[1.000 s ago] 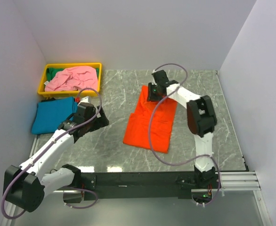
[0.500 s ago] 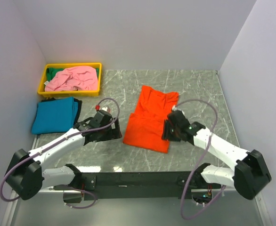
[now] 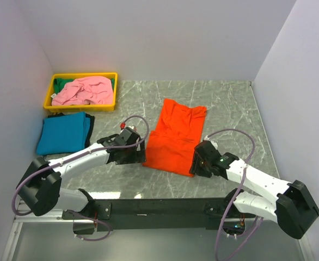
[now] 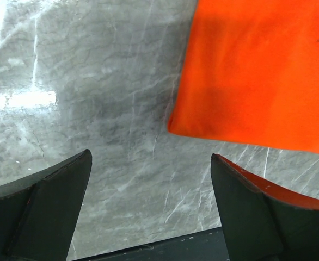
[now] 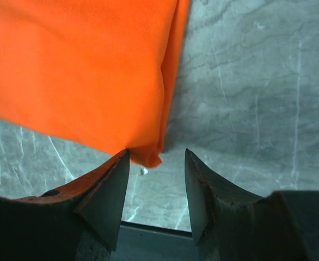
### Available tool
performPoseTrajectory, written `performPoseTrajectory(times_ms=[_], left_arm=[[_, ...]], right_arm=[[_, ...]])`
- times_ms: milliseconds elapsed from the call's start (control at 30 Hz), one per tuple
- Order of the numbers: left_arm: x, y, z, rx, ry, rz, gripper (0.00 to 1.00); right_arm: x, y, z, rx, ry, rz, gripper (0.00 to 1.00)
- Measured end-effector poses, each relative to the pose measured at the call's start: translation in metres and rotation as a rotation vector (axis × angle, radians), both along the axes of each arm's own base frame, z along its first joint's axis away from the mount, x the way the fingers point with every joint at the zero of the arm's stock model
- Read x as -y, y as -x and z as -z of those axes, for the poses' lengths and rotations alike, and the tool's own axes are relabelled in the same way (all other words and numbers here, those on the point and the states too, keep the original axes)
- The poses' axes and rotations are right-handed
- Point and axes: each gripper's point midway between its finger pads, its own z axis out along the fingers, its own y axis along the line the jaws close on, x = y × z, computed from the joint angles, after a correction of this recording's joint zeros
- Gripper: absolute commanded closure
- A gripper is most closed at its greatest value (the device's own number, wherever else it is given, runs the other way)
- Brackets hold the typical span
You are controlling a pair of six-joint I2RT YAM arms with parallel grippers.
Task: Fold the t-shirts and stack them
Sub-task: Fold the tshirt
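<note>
The orange t-shirt [image 3: 176, 136] should next be grabbed by its near corner with the robot's right gripper, so that its near edge can be folded over its far half.
The orange t-shirt [image 3: 176, 136] lies flat on the marble table as a long folded strip. My left gripper [image 3: 140, 154] is low beside its near left corner and open wide. In the left wrist view that gripper [image 4: 151, 155] holds only bare table, with the shirt's corner [image 4: 257, 70] just ahead on the right. My right gripper [image 3: 195, 163] is at the near right corner. In the right wrist view it [image 5: 157, 152] is open, and the shirt's corner [image 5: 147, 155] lies at the mouth of the jaws, ungripped. The teal t-shirt [image 3: 64, 133] lies folded at the left. The pink t-shirt [image 3: 86, 89] is crumpled in the tray.
The yellow tray [image 3: 48, 98] stands at the back left with some green cloth [image 3: 67, 83] under the pink shirt. White walls close in the table at the back and both sides. The black base rail [image 3: 159, 206] runs along the near edge.
The right arm swung from the shirt's far end down to its near right corner and opened its jaws. The left gripper slid right to the near left corner.
</note>
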Motion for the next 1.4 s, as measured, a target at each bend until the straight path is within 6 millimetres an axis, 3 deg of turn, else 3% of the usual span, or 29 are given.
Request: performPoseTrajectory(times_ms=[467, 633, 733, 900, 1133, 1400], left_arm=[[0.006, -0.002, 0.004, -0.013, -0.014, 0.002, 0.06], [0.007, -0.001, 0.009, -0.030, -0.026, 0.003, 0.06], [0.009, -0.001, 0.012, -0.038, -0.032, 0.007, 0.07], [0.015, -0.002, 0.017, -0.057, -0.047, 0.019, 0.09], [0.029, -0.002, 0.021, -0.068, -0.059, 0.052, 0.18], [0.040, -0.003, 0.030, -0.089, -0.082, 0.074, 0.41]], right_arm=[[-0.005, -0.001, 0.017, -0.038, 0.005, -0.005, 0.59], [-0.005, 0.000, 0.018, -0.041, 0.008, -0.017, 0.67], [-0.005, 0.001, 0.019, -0.044, 0.009, -0.026, 0.75], [-0.007, 0.004, 0.020, -0.057, 0.003, -0.043, 1.00], [-0.007, 0.005, 0.020, -0.059, 0.000, -0.047, 1.00], [-0.007, 0.005, 0.020, -0.054, -0.002, -0.057, 1.00]])
